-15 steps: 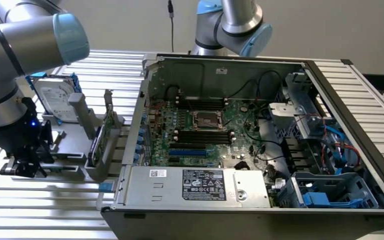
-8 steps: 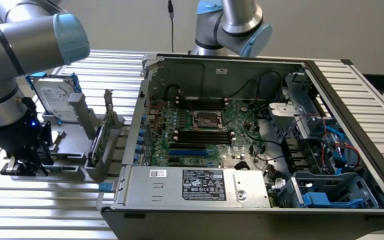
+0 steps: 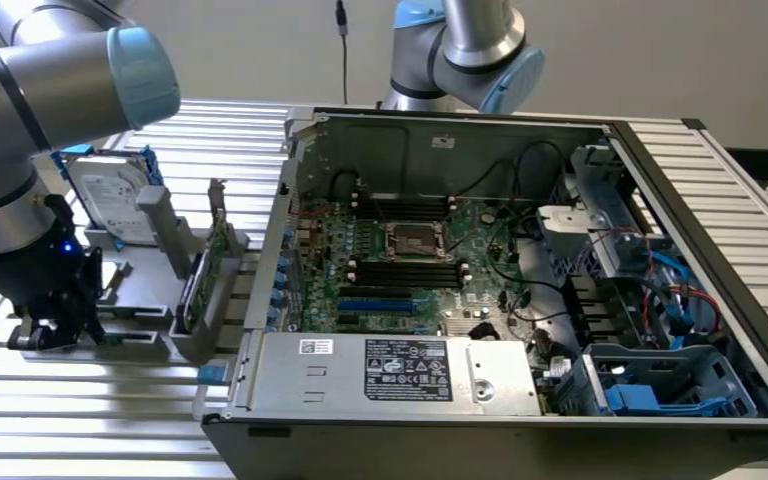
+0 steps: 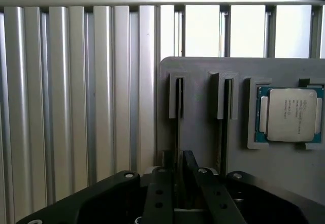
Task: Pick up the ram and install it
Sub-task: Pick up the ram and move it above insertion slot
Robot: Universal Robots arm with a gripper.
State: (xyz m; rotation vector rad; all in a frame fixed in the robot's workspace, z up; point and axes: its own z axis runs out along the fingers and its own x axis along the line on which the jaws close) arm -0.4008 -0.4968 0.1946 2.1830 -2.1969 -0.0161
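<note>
The gripper grips the ram by the exposed middle of its edge (image 4: 178, 159) next, to pick it up. The grey holder's slotted block (image 4: 174, 98) holds the end of the ram.
The ram (image 4: 178, 112) is a thin stick seen edge-on, standing in one groove of a grey holder (image 4: 203, 71). My gripper (image 4: 178, 158) is down over it, one black finger (image 4: 165, 183) on each side of the stick's edge. The jaws stand close to the stick and only slightly apart, so the gripper is shut. In the exterior view the gripper (image 3: 48, 335) hangs low over the grey holder (image 3: 144, 320) at that view's left, on the slatted table. The open computer case holds the green motherboard (image 3: 398, 300) with long black memory slots (image 3: 411, 272).
A second thin stick (image 4: 225, 112) stands in the neighbouring groove. A processor chip (image 4: 290, 115) lies in a pocket of the holder. A hard drive (image 3: 104, 200) stands in the back of the holder. The case's metal wall (image 3: 277, 230) rises between the holder and the motherboard.
</note>
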